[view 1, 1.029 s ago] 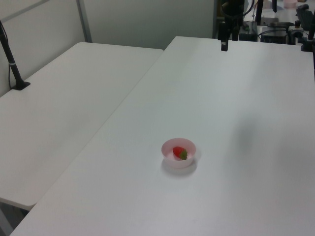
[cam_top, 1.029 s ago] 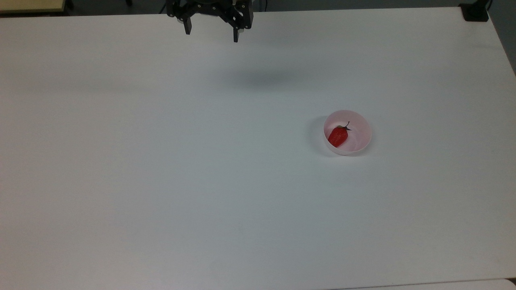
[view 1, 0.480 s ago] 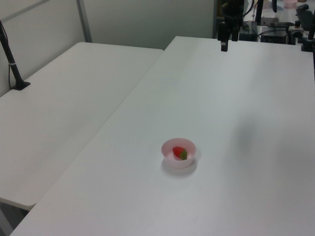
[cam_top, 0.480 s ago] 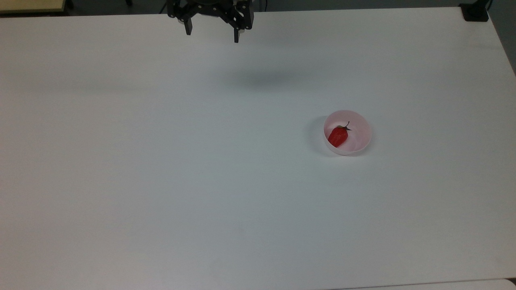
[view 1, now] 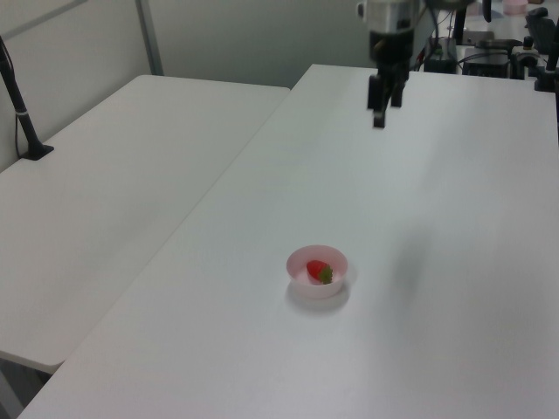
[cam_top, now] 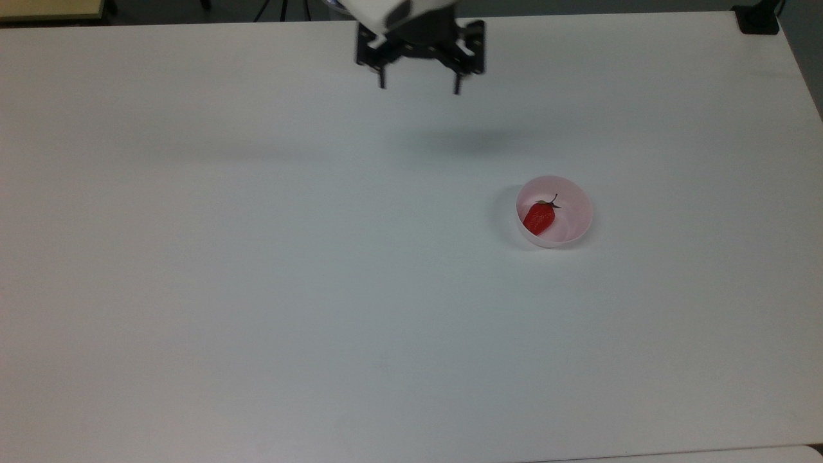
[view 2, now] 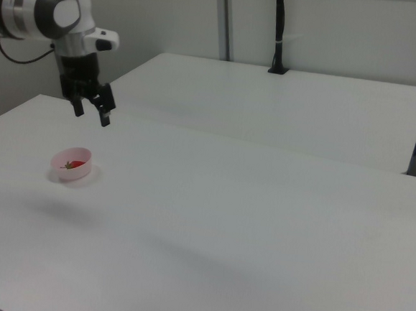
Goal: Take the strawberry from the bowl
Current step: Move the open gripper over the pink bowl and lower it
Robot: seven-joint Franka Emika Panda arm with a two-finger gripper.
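The gripper grabs the strawberry around its plump red body (view 1: 314, 269) next, to lift it out of the pink bowl (view 1: 300, 258).
A red strawberry (cam_top: 539, 218) with a dark stem lies inside the pale pink bowl (cam_top: 574, 222) on the white table; the strawberry (view 1: 318, 271) and bowl (view 1: 300, 258) also show in the left view, and the bowl (view 2: 71, 163) with the strawberry (view 2: 75, 164) sits at the right view's left. My gripper (cam_top: 419, 87) hangs open above the table near its far edge in the top view, well apart from the bowl and up-left of it. The gripper (view 1: 379, 112) (view 2: 91, 116) holds nothing between its black fingers.
A second white table (view 1: 113, 209) adjoins the first at the left view's left. A black post (view 1: 21, 113) stands on it. A dark clamp (cam_top: 759, 19) sits at the top view's upper right corner. Equipment clutters the background (view 1: 502, 44).
The arm has swung out over the table: the gripper moved toward the top view's right and slightly down, nearer the bowl, staying open. Bowl and strawberry have not moved.
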